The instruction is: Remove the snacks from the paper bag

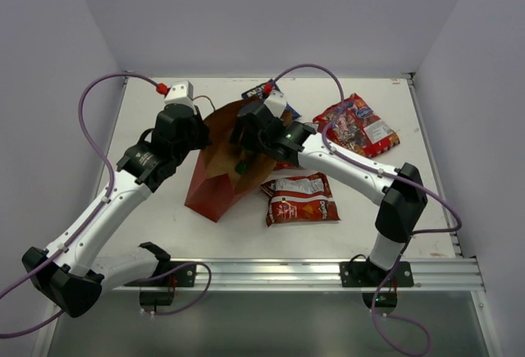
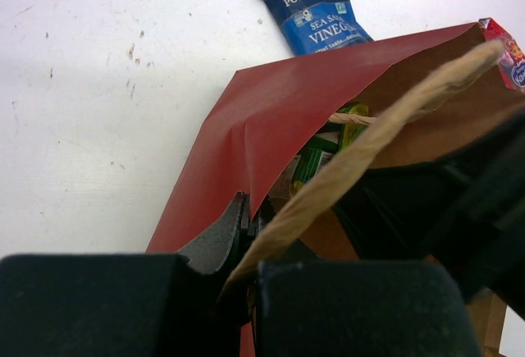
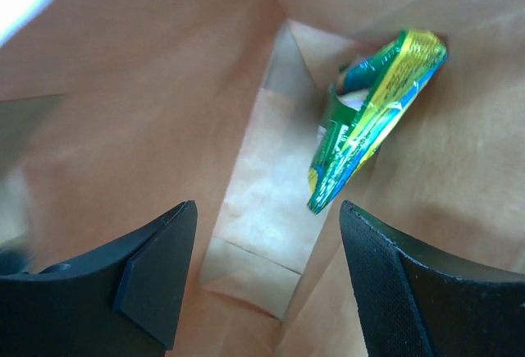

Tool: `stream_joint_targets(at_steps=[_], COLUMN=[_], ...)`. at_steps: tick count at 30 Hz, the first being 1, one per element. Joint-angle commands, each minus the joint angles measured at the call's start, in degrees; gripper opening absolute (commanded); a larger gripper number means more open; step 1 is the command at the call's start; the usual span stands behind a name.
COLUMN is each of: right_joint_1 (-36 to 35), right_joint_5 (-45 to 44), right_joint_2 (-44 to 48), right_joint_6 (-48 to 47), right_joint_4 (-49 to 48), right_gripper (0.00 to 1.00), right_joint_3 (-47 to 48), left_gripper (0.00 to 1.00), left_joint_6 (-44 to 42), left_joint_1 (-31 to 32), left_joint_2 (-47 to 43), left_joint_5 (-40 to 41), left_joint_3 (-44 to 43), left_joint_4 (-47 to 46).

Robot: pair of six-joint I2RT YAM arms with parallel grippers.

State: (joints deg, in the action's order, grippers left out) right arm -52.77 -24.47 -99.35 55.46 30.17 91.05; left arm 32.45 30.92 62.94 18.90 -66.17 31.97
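Note:
My right gripper grabs the green-yellow packet by its near corner (image 3: 321, 197) next, since the packet's body stays free to leave the paper bag.
The red paper bag (image 1: 212, 185) stands tilted mid-table, its mouth open. My left gripper (image 2: 250, 222) is shut on the bag's red rim beside a cord handle (image 2: 385, 123). My right gripper (image 3: 267, 209) is open inside the bag, above its brown floor. One green-yellow snack (image 3: 377, 119) leans against the inner wall just ahead of the right finger, untouched. It also peeks out in the left wrist view (image 2: 316, 160). On the table lie a blue packet (image 1: 261, 92), a red multicolour packet (image 1: 357, 125) and two red-and-silver chip bags (image 1: 297, 185) (image 1: 302, 210).
The chip bags lie directly right of the paper bag, under my right forearm (image 1: 344, 164). The blue packet (image 2: 312, 4) sits just behind the bag's mouth. White walls close in the table at the back and sides.

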Motion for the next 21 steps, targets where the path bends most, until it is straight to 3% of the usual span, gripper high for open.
stream_joint_targets(at_steps=[1, 7, 14, 21], right_joint_1=[-0.14, -0.14, 0.3, 1.18], right_joint_5=[0.21, 2.49, 1.97, 0.3], right_joint_2=[-4.26, -8.58, -9.46, -12.0], right_joint_6=[3.68, 8.78, 11.6, 13.88], right_joint_4=[4.1, 10.95, 10.78, 10.7], right_gripper=[0.73, 0.71, 0.69, 0.56], right_joint_3=[3.26, 6.95, 4.58, 5.63], left_gripper=[0.0, 0.0, 0.0, 0.0], left_joint_6=[0.95, 1.13, 1.3, 1.57], left_joint_1=[0.37, 0.46, 0.55, 0.72], left_joint_2=[-0.53, -1.15, -2.38, -3.87], left_joint_5=[0.88, 0.53, 0.27, -0.79], left_joint_3=[-2.38, -2.03, -1.42, -0.28], left_joint_4=[-1.56, -1.56, -1.56, -1.56])
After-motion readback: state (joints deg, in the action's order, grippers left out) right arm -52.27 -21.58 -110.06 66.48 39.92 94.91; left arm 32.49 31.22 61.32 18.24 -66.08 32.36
